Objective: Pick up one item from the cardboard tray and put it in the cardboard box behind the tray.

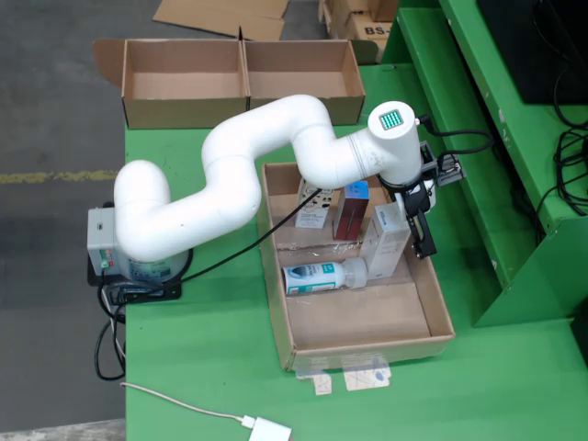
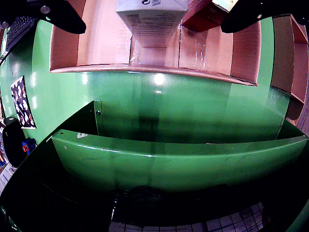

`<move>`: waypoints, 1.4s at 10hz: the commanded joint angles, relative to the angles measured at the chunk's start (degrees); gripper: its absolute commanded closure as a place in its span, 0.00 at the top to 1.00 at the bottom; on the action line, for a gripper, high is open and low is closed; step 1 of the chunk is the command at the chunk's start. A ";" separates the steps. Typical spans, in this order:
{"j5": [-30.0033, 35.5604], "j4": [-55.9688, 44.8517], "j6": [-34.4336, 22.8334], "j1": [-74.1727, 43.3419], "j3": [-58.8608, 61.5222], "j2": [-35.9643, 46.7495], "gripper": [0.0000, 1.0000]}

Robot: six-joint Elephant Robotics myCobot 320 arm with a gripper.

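My gripper will move the tall white carton into the cardboard box, so next it will take hold of the carton by its upper body [image 1: 389, 230].
The cardboard tray [image 1: 354, 326] lies on the green table and holds a white carton [image 1: 386, 241], a red-brown carton [image 1: 351, 211], a white spotted carton [image 1: 314, 204] and a white bottle [image 1: 322, 276] lying on its side. My gripper [image 1: 421, 225] is at the tray's right wall, beside the white carton. In the wrist view my gripper [image 2: 154, 14] is open, its black fingers [image 2: 58, 14] wide apart. The white carton [image 2: 152, 19] stands between them, untouched, with the red carton [image 2: 205, 14] next to it. The two-compartment cardboard box [image 1: 243, 106] stands behind the tray.
A green raised shelf [image 1: 478, 184] runs along the right of the tray, close to the gripper; it also shows in the wrist view [image 2: 169, 159]. Cables and a white adapter [image 1: 266, 428] lie at the table's front. The arm's base [image 1: 138, 248] sits left of the tray.
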 commanded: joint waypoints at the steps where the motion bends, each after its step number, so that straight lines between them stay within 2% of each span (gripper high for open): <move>1: -0.26 0.75 -0.38 -0.17 1.49 1.64 1.00; 11: -0.26 0.75 -0.38 -0.17 1.49 1.64 0.00; 14: -0.26 0.75 -0.38 -0.17 1.49 1.64 0.00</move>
